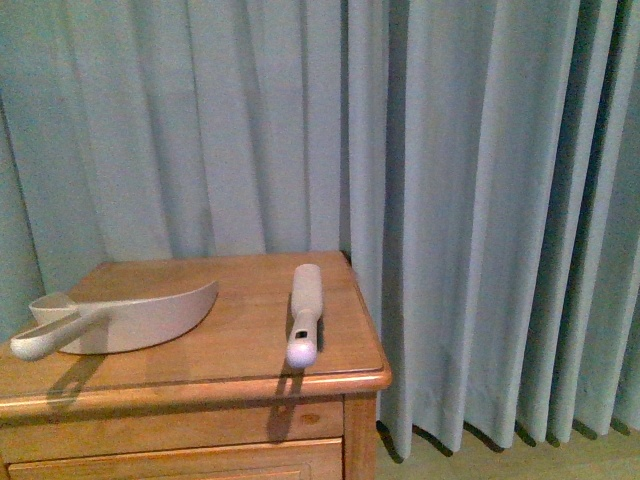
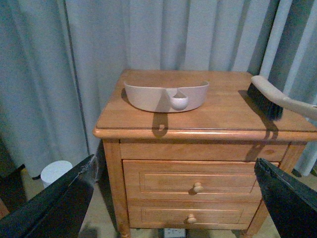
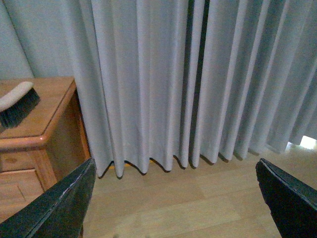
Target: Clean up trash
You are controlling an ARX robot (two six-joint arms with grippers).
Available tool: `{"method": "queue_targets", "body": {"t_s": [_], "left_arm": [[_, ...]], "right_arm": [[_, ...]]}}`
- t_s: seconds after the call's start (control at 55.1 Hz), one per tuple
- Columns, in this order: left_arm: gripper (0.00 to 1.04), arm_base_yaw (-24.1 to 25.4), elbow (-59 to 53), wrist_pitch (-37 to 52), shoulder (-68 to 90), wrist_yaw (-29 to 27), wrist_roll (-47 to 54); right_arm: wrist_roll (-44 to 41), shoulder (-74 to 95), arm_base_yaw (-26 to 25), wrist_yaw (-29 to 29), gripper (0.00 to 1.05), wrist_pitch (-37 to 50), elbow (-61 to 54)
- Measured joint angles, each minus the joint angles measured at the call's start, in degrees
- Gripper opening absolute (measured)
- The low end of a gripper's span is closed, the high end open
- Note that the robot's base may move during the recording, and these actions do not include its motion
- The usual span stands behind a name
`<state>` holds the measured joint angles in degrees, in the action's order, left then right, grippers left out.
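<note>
My left gripper grabs the pale pink dustpan by its handle (image 1: 45, 336) next, so its pan (image 1: 150, 322) stays free to collect the trash.
No crumpled white trash wad shows in any view. A pale pink dustpan (image 1: 130, 320) lies on the left of a wooden nightstand (image 1: 250, 350), and a pale-handled, dark-bristled brush (image 1: 304, 312) lies on its right, with the handle end over the front edge. In the left wrist view, my left gripper (image 2: 173, 208) is open and empty, low in front of the nightstand drawers, with the dustpan (image 2: 166, 96) and brush (image 2: 270, 99) above it. My right gripper (image 3: 173, 203) is open and empty over the wooden floor, right of the nightstand. The brush's bristles (image 3: 17, 104) show at the edge of that view. Neither arm shows in the front view.
Grey-blue curtains (image 1: 450, 200) hang behind and to the right of the nightstand. The nightstand has two drawers with round knobs (image 2: 198, 187). A white round object (image 2: 55, 171) stands on the floor left of the nightstand. A pale wooden floor (image 3: 188, 208) lies below the right gripper.
</note>
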<state>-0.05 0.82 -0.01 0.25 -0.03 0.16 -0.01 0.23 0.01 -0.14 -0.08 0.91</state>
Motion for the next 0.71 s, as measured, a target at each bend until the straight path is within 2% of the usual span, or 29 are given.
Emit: {"method": "queue_targets", "body": {"t_s": [0.036, 0.091, 0.127, 0.163, 0.254, 0.381, 0.436, 0.527, 0.708], "left_arm": [[0.97, -0.02, 0.00, -0.07, 0.04, -0.17, -0.07], [0.97, -0.72, 2.16, -4.35, 3.91, -4.92, -5.81], [0.97, -0.13, 3.50, -4.17, 8.02, -5.73, -8.59], [0.97, 1.09, 5.55, -1.86, 14.36, -4.74, -12.33], [0.97, 3.30, 13.60, 6.03, 31.08, -2.62, -14.05], [0.97, 3.21, 27.52, 10.01, 51.76, -4.37, -11.67], [0.97, 1.90, 37.22, 7.17, 64.13, -4.72, -9.60], [0.97, 0.28, 46.73, 2.93, 74.93, -5.95, -7.58], [0.97, -0.15, 60.65, -3.28, 89.31, -8.50, -6.58]], "right_arm": [[0.00, 0.00, 0.00, -0.04, 0.97, 0.00, 0.00], [0.00, 0.02, 0.00, -0.04, 0.97, 0.00, 0.00], [0.00, 0.00, 0.00, 0.09, 0.97, 0.00, 0.00], [0.00, 0.00, 0.00, -0.11, 0.97, 0.00, 0.00], [0.00, 0.00, 0.00, -0.02, 0.97, 0.00, 0.00], [0.00, 0.00, 0.00, -0.02, 0.97, 0.00, 0.00], [0.00, 0.00, 0.00, -0.02, 0.97, 0.00, 0.00], [0.00, 0.00, 0.00, -0.02, 0.97, 0.00, 0.00], [0.00, 0.00, 0.00, -0.02, 0.97, 0.00, 0.00]]}}
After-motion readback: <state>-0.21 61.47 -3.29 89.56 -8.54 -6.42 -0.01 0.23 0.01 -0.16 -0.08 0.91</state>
